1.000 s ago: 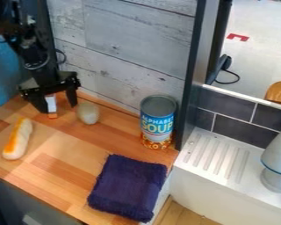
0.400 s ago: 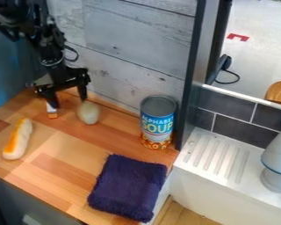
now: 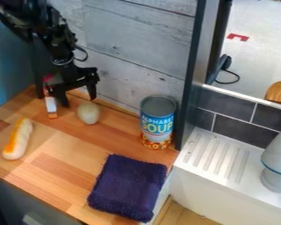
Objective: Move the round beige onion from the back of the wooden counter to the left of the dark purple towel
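I will grab the pale roundish object by its rounded sides next. Then I will carry the object across the wooden counter.
The black gripper (image 3: 79,102) hangs open at the upper left, its two fingers apart on either side of a gap, just above and behind a pale egg-shaped object (image 3: 88,113) on the wooden counter. To its left stands a small white and orange item (image 3: 51,105), partly behind the gripper at its top. A white and orange elongated toy (image 3: 18,138) lies at the far left. The soup can (image 3: 157,121) stands upright near the wall, and a folded dark purple cloth (image 3: 128,187) lies toward the front edge.
A grey plank wall (image 3: 137,39) runs behind the counter (image 3: 55,169). A dark upright post (image 3: 194,74) stands right of the can. Further right are a white ridged sink ledge (image 3: 216,160) and a pale grey object (image 3: 278,154).
The gripper has moved right, from over the small white and orange item toward the egg-shaped object. More of that small item shows now. The other objects have stayed in place.
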Controlling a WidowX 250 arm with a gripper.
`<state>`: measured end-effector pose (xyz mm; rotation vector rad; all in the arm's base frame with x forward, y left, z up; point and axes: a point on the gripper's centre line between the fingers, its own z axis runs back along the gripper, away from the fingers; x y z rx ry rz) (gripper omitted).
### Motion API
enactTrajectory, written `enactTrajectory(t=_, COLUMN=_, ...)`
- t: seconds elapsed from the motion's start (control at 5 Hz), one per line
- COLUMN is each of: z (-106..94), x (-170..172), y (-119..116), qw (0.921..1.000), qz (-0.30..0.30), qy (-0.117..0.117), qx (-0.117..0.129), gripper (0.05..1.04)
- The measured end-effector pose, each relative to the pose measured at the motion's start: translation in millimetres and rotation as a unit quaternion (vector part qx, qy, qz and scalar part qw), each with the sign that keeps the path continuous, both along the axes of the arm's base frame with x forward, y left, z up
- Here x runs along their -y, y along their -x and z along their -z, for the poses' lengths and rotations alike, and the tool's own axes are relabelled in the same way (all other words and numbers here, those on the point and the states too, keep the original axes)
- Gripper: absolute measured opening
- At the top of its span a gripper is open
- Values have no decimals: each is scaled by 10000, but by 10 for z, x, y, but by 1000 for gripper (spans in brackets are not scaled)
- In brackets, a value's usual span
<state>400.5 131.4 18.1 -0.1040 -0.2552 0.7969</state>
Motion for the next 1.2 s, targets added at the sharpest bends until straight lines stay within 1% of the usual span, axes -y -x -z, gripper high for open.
enactTrajectory(t=0.2, z=56, x=93, y=-44, qw=9996, qz=101, qy=-81, qx=-239, gripper=1001)
enactTrajectory(t=0.4, z=151, x=109, y=-40, qw=9986, qz=107, qy=-41, qx=-521, gripper=1001)
enactTrajectory(t=0.6, z=248, x=86, y=-26, qw=9971, qz=145, qy=-84, qx=-745, gripper=1001)
enactTrajectory(t=0.8, z=335, x=93, y=-12, qw=9962, qz=166, qy=-108, qx=-850, gripper=945)
enactTrajectory(t=1.0, z=346, x=93, y=-9, qw=9965, qz=222, qy=-140, qx=-793, gripper=894)
enactTrajectory(t=1.2, z=214, x=134, y=42, qw=9972, qz=279, qy=-89, qx=-682, gripper=894)
